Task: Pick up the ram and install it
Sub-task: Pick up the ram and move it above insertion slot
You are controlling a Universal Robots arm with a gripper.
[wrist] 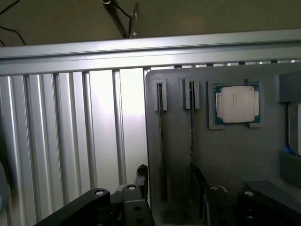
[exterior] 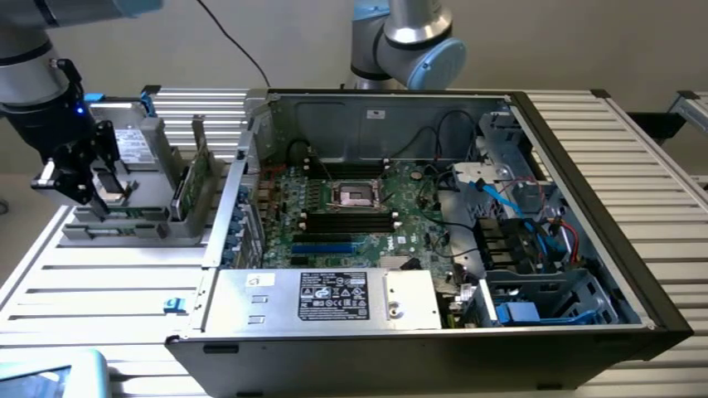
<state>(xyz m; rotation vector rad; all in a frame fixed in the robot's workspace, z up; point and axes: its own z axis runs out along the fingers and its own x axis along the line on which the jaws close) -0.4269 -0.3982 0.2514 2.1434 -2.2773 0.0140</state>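
Note:
The ram's end is enclosed by the grey holder slot [wrist: 160,95] with a second stick close beside it, so my gripper will next grab the ram by its exposed upper edge [wrist: 162,172].
The ram [exterior: 195,184] is a narrow green stick standing on edge in a grey holder [exterior: 122,225] on the slatted table, at the exterior view's left of the open computer case. In the wrist view it is edge-on, a thin dark strip [wrist: 161,141] in one holder slot, with a second thin strip [wrist: 191,136] in the neighbouring slot. My gripper [exterior: 80,181] hangs over the holder's outer end, apart from the ram. Its dark fingers [wrist: 141,176] stand spread, open and holding nothing. The motherboard's black memory slots [exterior: 348,220] lie inside the case.
A square silver processor chip [wrist: 236,104] rests in the holder beside the slots. The case [exterior: 575,207] has tall metal walls, a power supply [exterior: 332,297] at the front, and cables and drive cages on the exterior view's right. My arm's base [exterior: 404,37] stands behind the case.

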